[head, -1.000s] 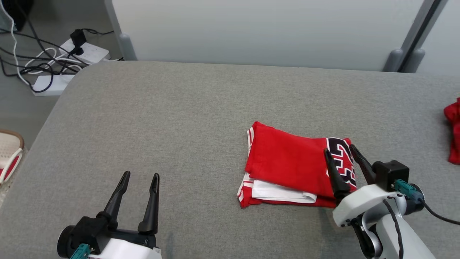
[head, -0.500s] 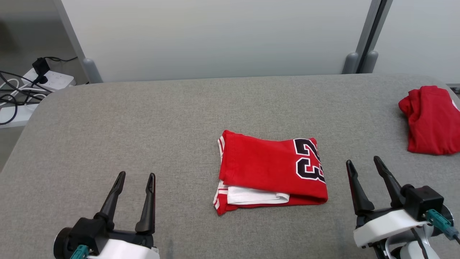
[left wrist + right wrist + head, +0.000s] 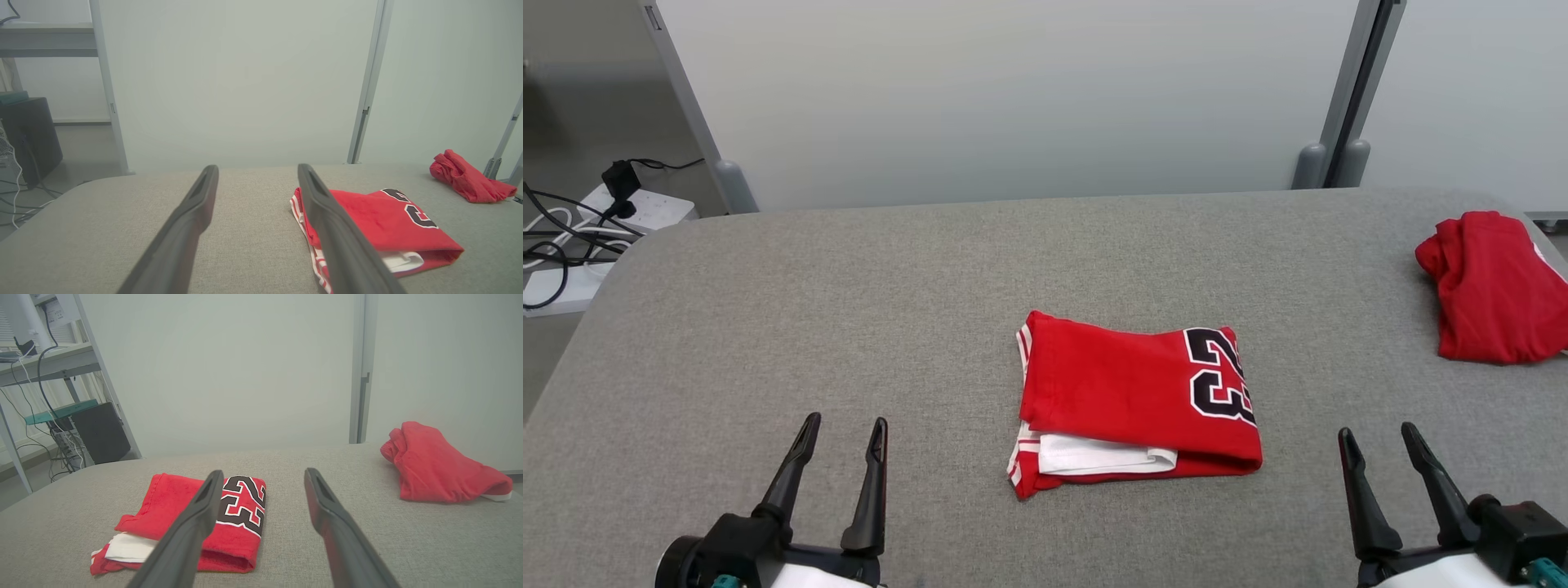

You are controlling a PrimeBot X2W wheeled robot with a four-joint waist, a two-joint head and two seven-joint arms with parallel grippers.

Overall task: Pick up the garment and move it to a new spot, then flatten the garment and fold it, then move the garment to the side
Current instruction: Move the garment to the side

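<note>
My right gripper grabs the garment by the rolled fold at its numbered end [image 3: 1250, 403] [image 3: 259, 522] next, because that fold joins the top layer to the bottom one.
A red garment [image 3: 1135, 392] with a black "23" and white trim lies folded in a neat rectangle in the middle of the grey padded table [image 3: 849, 286]. It also appears in the left wrist view [image 3: 376, 220] and the right wrist view [image 3: 163, 502]. My left gripper [image 3: 846, 421] is open and empty over bare table, well left of the garment; its fingers [image 3: 196, 212] stand wide apart. My right gripper [image 3: 1376, 430] is open and empty to the right of the garment, a short gap from its "23" end.
A second, crumpled red garment [image 3: 1486, 286] lies near the table's far right edge. Power strips and cables [image 3: 596, 220] sit on the floor past the left edge. A pale partition wall [image 3: 1013, 98] stands behind the table.
My right gripper has drawn back off the garment's "23" end toward the lower right. The head view has swung, bringing most of the second red garment into view. The left gripper has held still.
</note>
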